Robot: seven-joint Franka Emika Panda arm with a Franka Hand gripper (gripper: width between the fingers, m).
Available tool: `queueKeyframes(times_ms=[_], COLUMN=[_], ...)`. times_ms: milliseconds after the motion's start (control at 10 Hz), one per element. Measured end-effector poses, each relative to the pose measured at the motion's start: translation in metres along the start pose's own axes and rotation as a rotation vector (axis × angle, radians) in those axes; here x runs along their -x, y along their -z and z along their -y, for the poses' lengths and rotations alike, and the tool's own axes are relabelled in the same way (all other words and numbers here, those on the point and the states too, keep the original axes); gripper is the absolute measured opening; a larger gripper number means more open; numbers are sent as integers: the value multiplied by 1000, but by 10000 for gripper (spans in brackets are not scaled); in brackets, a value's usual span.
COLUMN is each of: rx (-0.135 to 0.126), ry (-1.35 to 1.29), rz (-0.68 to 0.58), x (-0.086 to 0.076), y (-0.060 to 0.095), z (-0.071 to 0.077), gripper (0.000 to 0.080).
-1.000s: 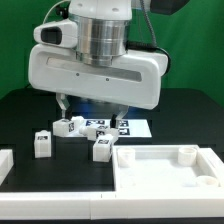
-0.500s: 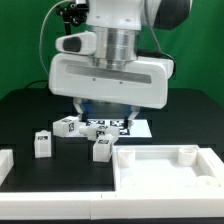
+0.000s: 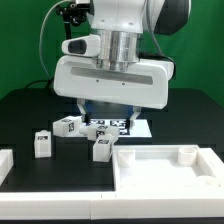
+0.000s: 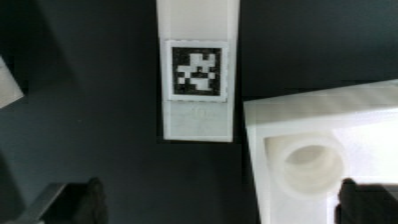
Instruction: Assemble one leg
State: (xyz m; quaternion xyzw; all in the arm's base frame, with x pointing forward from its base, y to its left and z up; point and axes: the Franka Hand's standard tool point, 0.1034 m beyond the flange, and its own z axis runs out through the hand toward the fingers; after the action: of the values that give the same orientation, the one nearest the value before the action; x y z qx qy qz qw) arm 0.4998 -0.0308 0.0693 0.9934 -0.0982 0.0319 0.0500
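Observation:
The gripper will next pick up this leg by its tagged body (image 4: 198, 78), and the leg is to be assembled into a round socket (image 4: 310, 160) of the white panel.
In the wrist view a leg (image 4: 198, 75), a white block with a black-and-white tag on its upper face, lies flat on the black table. It lies beside a corner of the large white panel (image 4: 356, 115), which has a round socket (image 4: 310, 160). My gripper (image 4: 228, 205) is open and empty above them, its dark fingertips (image 4: 80, 200) spread wide. In the exterior view the fingers show below the wrist housing (image 3: 110, 80). Below it a leg (image 3: 103, 149) lies by the panel's (image 3: 165, 170) corner. Two more legs (image 3: 42, 143) (image 3: 67, 126) lie to the exterior view's left.
The marker board (image 3: 135, 127) lies on the table behind the legs. A white part (image 3: 4, 165) shows at the exterior view's left edge. The panel has a raised rim and a corner socket (image 3: 185, 153).
The arm has shifted toward the exterior view's right, over the leg by the panel's corner. The legs and the panel have not moved.

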Motion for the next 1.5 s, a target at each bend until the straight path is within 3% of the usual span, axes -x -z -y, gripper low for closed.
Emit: queueKeyframes(times_ms=[200,500,900,1000,1100,1500], rx=[12,33,33,33,33,28], ry=[5,28,33,33,33,30], rz=[-5,-9,10,10,10,-3], x=[19,36,41,42,42,39], y=[-21,-47,-52,-52,-52,-46], z=[-15,-15,-8,-8,-8,0], gripper=[649,649,649,524,328,285])
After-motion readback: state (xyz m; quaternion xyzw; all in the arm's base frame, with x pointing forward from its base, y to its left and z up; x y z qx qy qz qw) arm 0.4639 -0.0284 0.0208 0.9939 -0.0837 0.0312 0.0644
